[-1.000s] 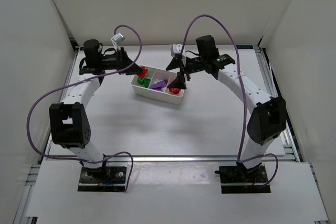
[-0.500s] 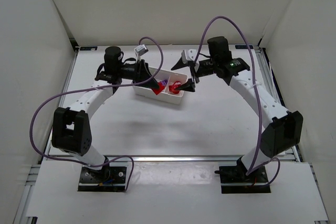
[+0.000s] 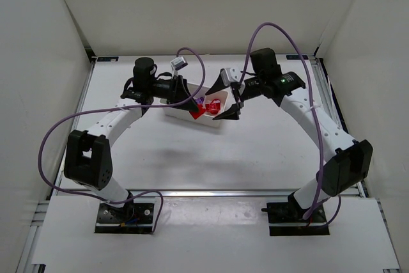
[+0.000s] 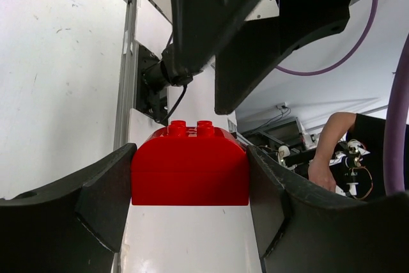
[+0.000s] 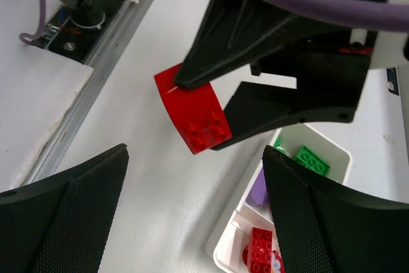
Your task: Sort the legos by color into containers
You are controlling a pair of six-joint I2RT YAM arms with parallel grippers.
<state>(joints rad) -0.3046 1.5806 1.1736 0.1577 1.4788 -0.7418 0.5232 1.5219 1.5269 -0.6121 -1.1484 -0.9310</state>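
A gap shows between my right gripper's fingers and the held red lego (image 3: 199, 112) (image 5: 195, 116), so it is too early to close. The gripper moves closer, then closes on it.
A curved red lego (image 4: 190, 164) sits clamped between my left gripper's (image 4: 190, 180) fingers, studs pointing away. In the top view that gripper (image 3: 192, 108) holds the brick (image 3: 197, 112) above the near side of the white tray (image 3: 211, 121). My right gripper (image 3: 223, 98) hovers open over the tray's right end, nothing between its fingers. The right wrist view shows the held red lego (image 5: 195, 116) beyond the open right gripper's (image 5: 195, 171) fingers. The tray (image 5: 223, 250) lies at the lower right with a green lego (image 5: 312, 160), a purple one (image 5: 259, 190) and a red one (image 5: 261, 250) in separate compartments.
Both arms and their purple cables (image 3: 192, 55) crowd over the tray and hide most of it from above. The white table (image 3: 192, 158) ends at a metal rail (image 5: 96, 94) on the near side. White walls enclose the sides and back.
My left gripper has carried the red lego rightwards from the tray's left end to its middle front. The right gripper drew back and swung so that its fingers face the left gripper.
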